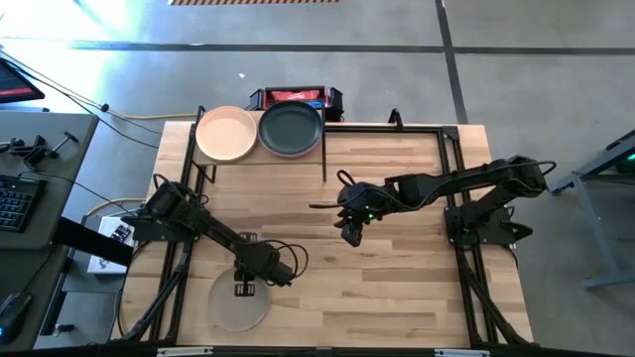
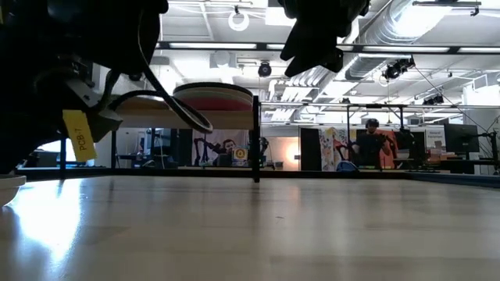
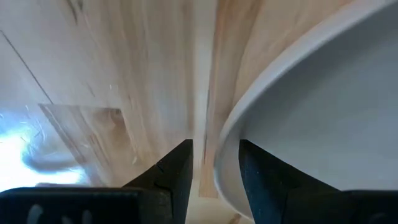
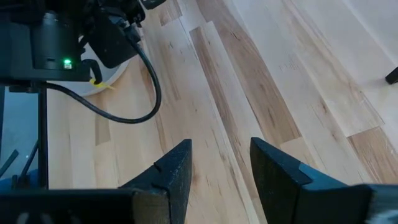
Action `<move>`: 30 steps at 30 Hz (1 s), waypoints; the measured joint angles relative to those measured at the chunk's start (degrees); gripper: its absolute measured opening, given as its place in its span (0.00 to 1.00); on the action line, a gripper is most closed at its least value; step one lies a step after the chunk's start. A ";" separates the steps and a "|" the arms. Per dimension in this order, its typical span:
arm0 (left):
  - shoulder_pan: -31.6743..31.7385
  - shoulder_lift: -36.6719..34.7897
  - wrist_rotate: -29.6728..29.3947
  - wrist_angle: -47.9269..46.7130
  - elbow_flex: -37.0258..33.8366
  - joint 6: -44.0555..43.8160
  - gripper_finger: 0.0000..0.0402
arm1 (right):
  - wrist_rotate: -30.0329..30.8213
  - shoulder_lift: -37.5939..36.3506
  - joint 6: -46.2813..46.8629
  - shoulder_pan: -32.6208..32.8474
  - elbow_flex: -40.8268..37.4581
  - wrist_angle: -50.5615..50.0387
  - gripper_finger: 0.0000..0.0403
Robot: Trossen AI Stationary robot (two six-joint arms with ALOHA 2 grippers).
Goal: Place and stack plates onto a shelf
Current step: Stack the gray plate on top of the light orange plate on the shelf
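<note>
My left gripper has the pale plate's rim [image 1: 226,274] [image 3: 219,163] between both fingers, and one finger meets its shadow inside. It needs to close, as it would hold the plate's rim now.
The shelf [image 1: 263,159] stands at the table's far left, with a peach plate [image 1: 226,134] and a dark grey plate [image 1: 291,129] lying flat side by side on it. A pale plate [image 1: 236,305] lies flat on the table near the front left edge. My left gripper [image 3: 215,171] is open and points down at this plate's far rim [image 3: 249,99], one finger outside the rim and one over the plate's inside. My right gripper [image 1: 352,234] hangs open above bare wood at mid-table, with nothing between its fingers [image 4: 221,168]. My left gripper straddles the pale plate's rim [image 3: 219,163] from above. One finger [image 3: 264,177] is over the plate's inside and the other is over the table beside it. I cannot tell whether either finger touches the plate, which lies flat on the table.
A red and black box [image 1: 298,97] sits behind the shelf. Black frame rails [image 1: 451,149] run along the table's edges. A side desk with a keyboard [image 1: 15,198] stands to the left. People show in the room beyond [image 2: 373,144]. Bare wood [image 1: 397,297] lies between the arms.
</note>
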 joint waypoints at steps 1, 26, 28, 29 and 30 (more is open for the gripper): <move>0.00 0.00 0.00 -0.01 -0.19 0.01 0.29 | -0.01 0.00 0.00 0.00 0.00 0.02 0.35; 0.46 -0.47 0.84 2.81 -1.09 -1.54 0.03 | -1.21 0.00 2.97 -0.01 -0.02 0.02 0.35; 0.58 -1.05 0.61 2.32 -1.15 -2.47 0.02 | -3.17 0.00 4.65 -0.01 -0.02 0.00 0.35; 0.72 -1.62 0.63 1.86 -1.22 -3.18 0.01 | -4.20 0.00 5.31 -0.01 -0.02 -0.04 0.35; 0.76 -2.50 0.59 1.39 -1.23 -3.99 0.01 | -5.18 0.00 5.81 -0.01 -0.02 -0.19 0.35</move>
